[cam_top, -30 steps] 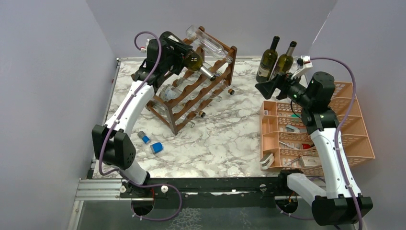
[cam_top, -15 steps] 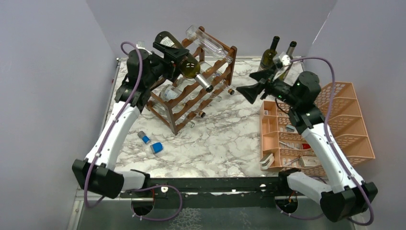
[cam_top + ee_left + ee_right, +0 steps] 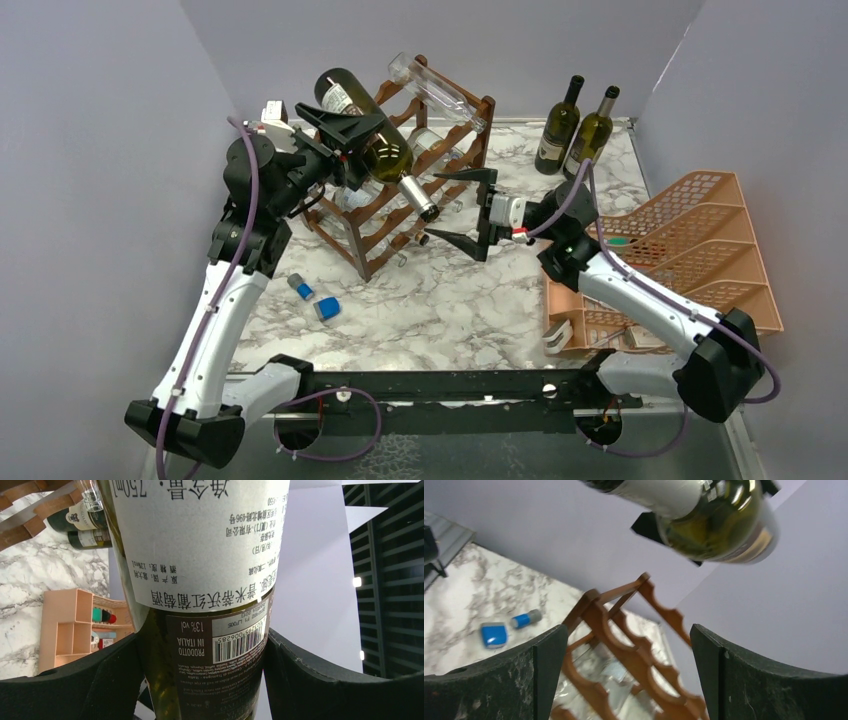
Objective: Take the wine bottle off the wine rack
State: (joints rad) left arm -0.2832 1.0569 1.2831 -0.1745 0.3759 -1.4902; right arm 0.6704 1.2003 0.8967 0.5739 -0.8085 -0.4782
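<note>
My right gripper is going to grab the wine bottle by its neck next, so the bottle's base stays free to stand.
The wine bottle is dark green with a white label. It is held tilted over the top tier of the dark brown wine rack, with its neck pointing down to the right. My left gripper is shut on the bottle's body, and both black pads press its sides. My right gripper is open just right of the neck tip, with nothing between its fingers. In the right wrist view the wine bottle hangs above the fingers and the wine rack lies beyond them.
A clear bottle lies on the rack's top rail, with more clear bottles lower down. Two upright dark bottles stand at the back right. An orange tray organiser fills the right side. Two small blue items lie left of centre.
My left arm has pulled back and raised the bottle up from the rack. My right arm has swung from the back right down to the centre, its open gripper now by the bottle's neck.
</note>
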